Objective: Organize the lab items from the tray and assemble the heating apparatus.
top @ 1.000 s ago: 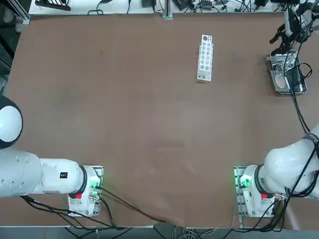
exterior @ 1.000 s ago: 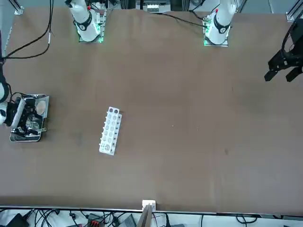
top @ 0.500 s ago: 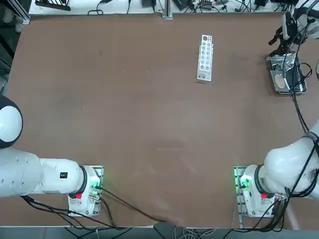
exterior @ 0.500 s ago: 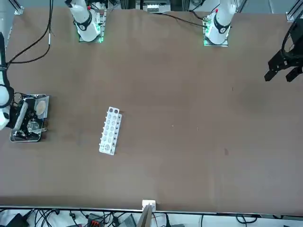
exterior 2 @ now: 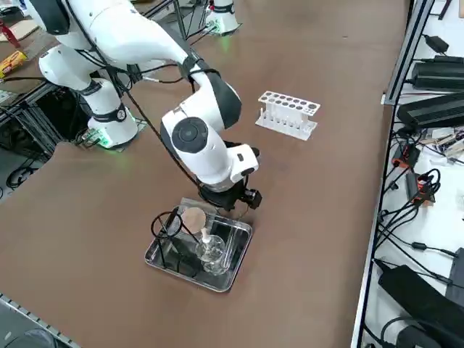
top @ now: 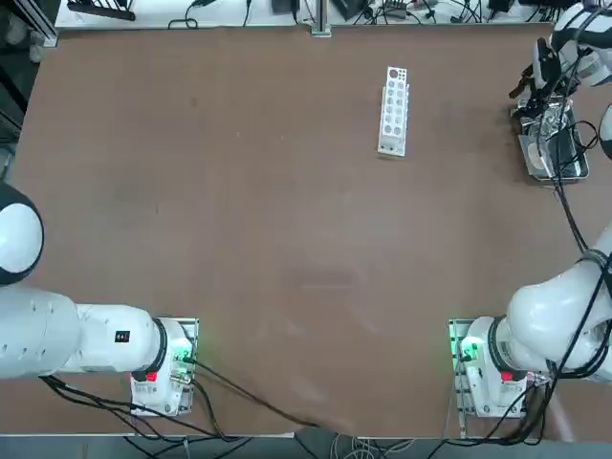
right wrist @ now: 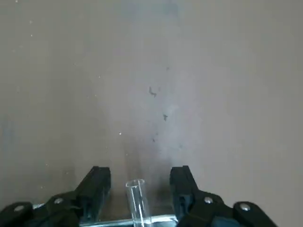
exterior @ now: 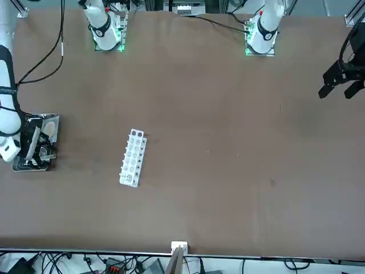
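Observation:
I will pick up the clear glass tube by its open end [right wrist: 136, 187] with my right gripper next. Then the tube can stand in the white rack.
The steel tray [exterior 2: 154, 259] sits near the table's right edge, also in the top view [top: 577, 175]. In it stand the black wire ring stand [exterior 2: 166, 225], the grey mesh with its tan round centre [exterior 2: 193, 217] and the small clear glass burner [exterior 2: 211, 253]. A clear glass tube [right wrist: 137, 198] lies along the tray's side. My right gripper [right wrist: 139, 176] hangs open over the tray's end nearest the white rack, seen also from the side [exterior 2: 232, 209]. The tube's tip shows in the gap between the fingers [right wrist: 98, 182], touching neither.
A long white rack with round holes [top: 393, 110] lies on the brown table, behind and right of the tray in the side view [exterior 2: 288, 114]. Cables run from the arm past the tray. The table's right edge is close beside the tray.
My right wrist has moved down toward the tray, with hardly any shift sideways. The fingers stay apart. The tray's contents have not moved.

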Controlling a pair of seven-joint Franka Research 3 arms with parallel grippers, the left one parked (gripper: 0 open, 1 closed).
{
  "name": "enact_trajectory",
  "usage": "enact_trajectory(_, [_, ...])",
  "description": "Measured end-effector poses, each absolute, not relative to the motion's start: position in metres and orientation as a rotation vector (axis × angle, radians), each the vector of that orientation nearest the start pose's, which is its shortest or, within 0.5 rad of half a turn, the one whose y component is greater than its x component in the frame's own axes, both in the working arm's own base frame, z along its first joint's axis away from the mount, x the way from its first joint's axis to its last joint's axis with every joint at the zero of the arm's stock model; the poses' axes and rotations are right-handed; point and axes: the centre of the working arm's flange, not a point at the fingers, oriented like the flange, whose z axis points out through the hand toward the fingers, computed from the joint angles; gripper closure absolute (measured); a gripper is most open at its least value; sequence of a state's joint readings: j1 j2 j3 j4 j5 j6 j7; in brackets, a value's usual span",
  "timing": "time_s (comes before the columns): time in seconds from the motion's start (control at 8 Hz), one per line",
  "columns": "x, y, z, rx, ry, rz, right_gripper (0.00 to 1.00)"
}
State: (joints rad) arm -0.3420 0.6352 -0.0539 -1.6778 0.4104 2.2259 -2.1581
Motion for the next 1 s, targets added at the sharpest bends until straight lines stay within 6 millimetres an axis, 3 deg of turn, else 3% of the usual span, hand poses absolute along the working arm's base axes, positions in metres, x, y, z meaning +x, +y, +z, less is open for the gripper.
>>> enact_trajectory(1.0, [0.625, -0.252, 0.205, -2.170, -2.062, -0.314, 0.35])
